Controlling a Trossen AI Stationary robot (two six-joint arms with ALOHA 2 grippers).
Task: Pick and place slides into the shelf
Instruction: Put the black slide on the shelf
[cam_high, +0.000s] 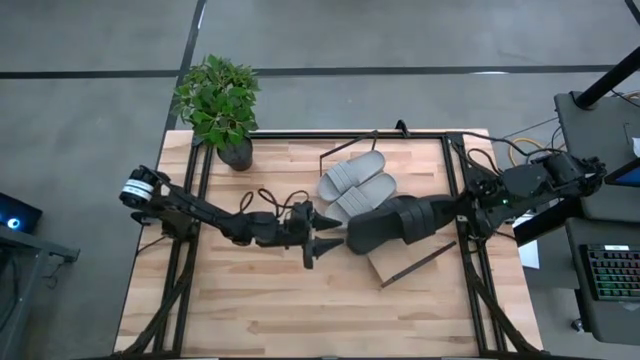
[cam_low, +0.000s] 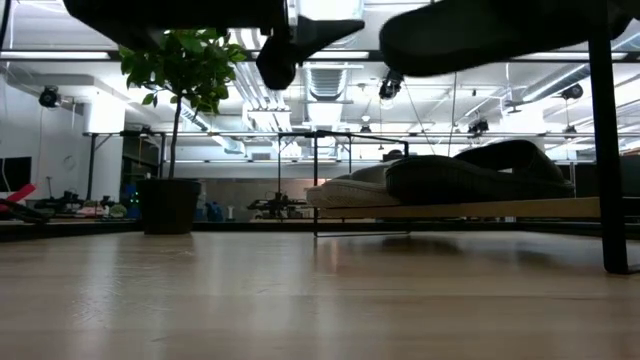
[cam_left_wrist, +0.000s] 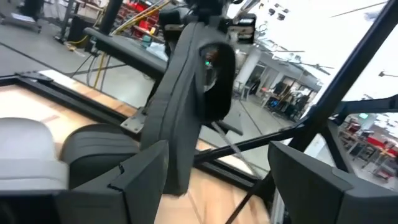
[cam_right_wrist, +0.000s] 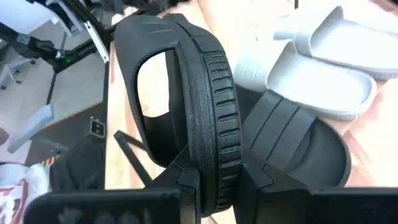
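The black slide's loose end (cam_high: 356, 239) (cam_left_wrist: 174, 174) is still just ahead of my left gripper's fingers, so I need to move that gripper forward before I close it on the black slide.
My right gripper (cam_high: 432, 214) (cam_right_wrist: 219, 190) is shut on a black slide (cam_high: 385, 228), which it holds on edge above the table. The slide also shows at the top of the low view (cam_low: 480, 35). My left gripper (cam_high: 330, 238) (cam_left_wrist: 217, 186) is open just left of that slide's free end, and I see no touch. The light grey pair (cam_high: 355, 180) lies side by side on the shelf (cam_high: 400, 266). The other black slide (cam_right_wrist: 298, 149) lies flat on the shelf board next to the grey pair, under the held slide. My right gripper pinches the black slide's sole at the end nearest the arm (cam_right_wrist: 214, 177). One finger is on the footbed side by the strap, the other on the underside. The fingers come slanting down from the table's right, along the slide. The slide is lifted clear, on its side, pointing toward the left gripper.
A potted plant (cam_high: 220, 105) stands at the table's far left corner. The shelf's black rod frame (cam_high: 420, 262) juts out near the middle of the table. The table's near half (cam_high: 300, 310) is bare wood.
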